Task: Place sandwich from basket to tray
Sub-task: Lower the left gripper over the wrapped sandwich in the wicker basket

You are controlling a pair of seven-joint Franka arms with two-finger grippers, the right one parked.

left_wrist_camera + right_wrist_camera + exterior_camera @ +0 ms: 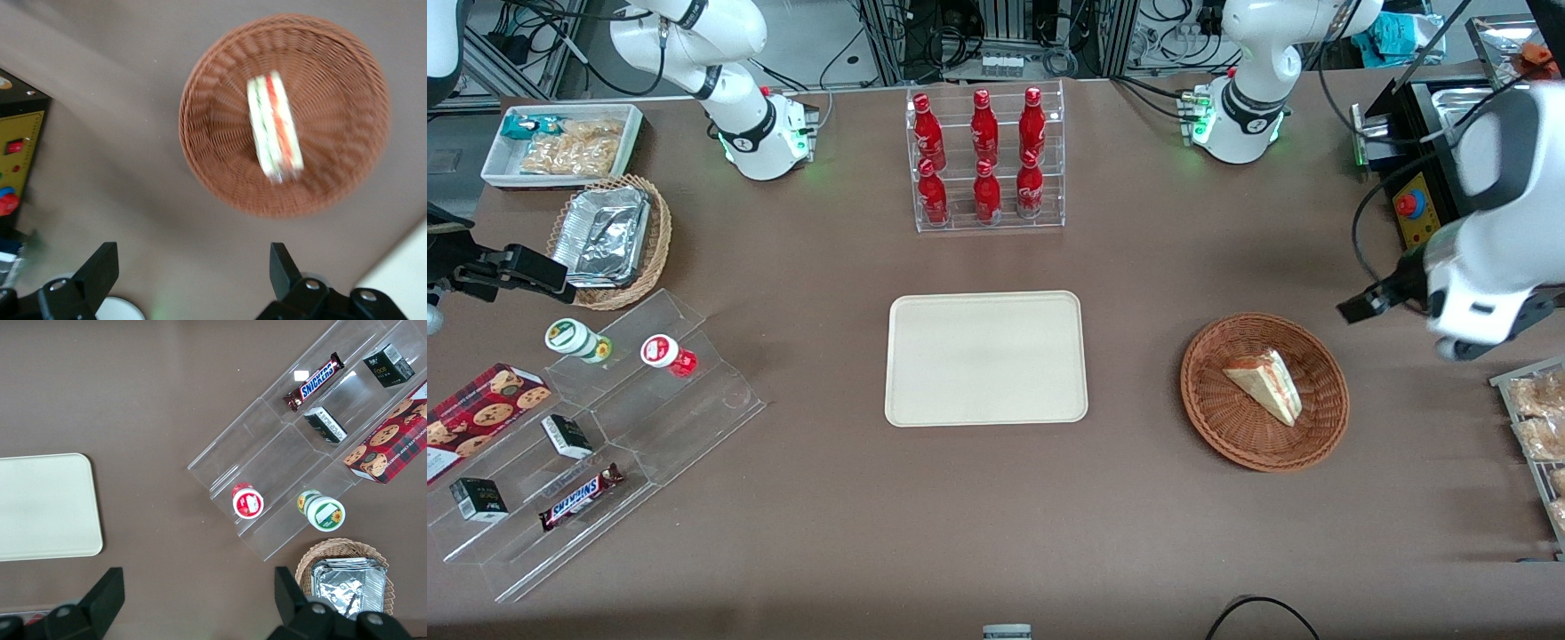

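To place the sandwich from the basket onto the cream tray (986,358), my left gripper next needs to take hold of the sandwich by its wide end (1272,364).
The sandwich (1267,384), a white bread wedge with red and green layers, lies in the round reddish-brown wicker basket (1209,356). The cream tray (986,358) lies flat at the table's middle, beside the basket and toward the parked arm's end. My left gripper (1369,302) hangs above the table just outside the basket's rim, toward the working arm's end. In the left wrist view the gripper (193,267) is open and empty, with the basket (213,80) and the sandwich (275,130) ahead of its fingertips (100,267). A corner of the tray (400,280) shows there too.
A clear rack of red bottles (987,160) stands farther from the camera than the tray. A black control box with a red button (1409,209) and a rack of baked goods (1538,418) flank the working arm. An acrylic snack stand (605,444) lies toward the parked arm's end.
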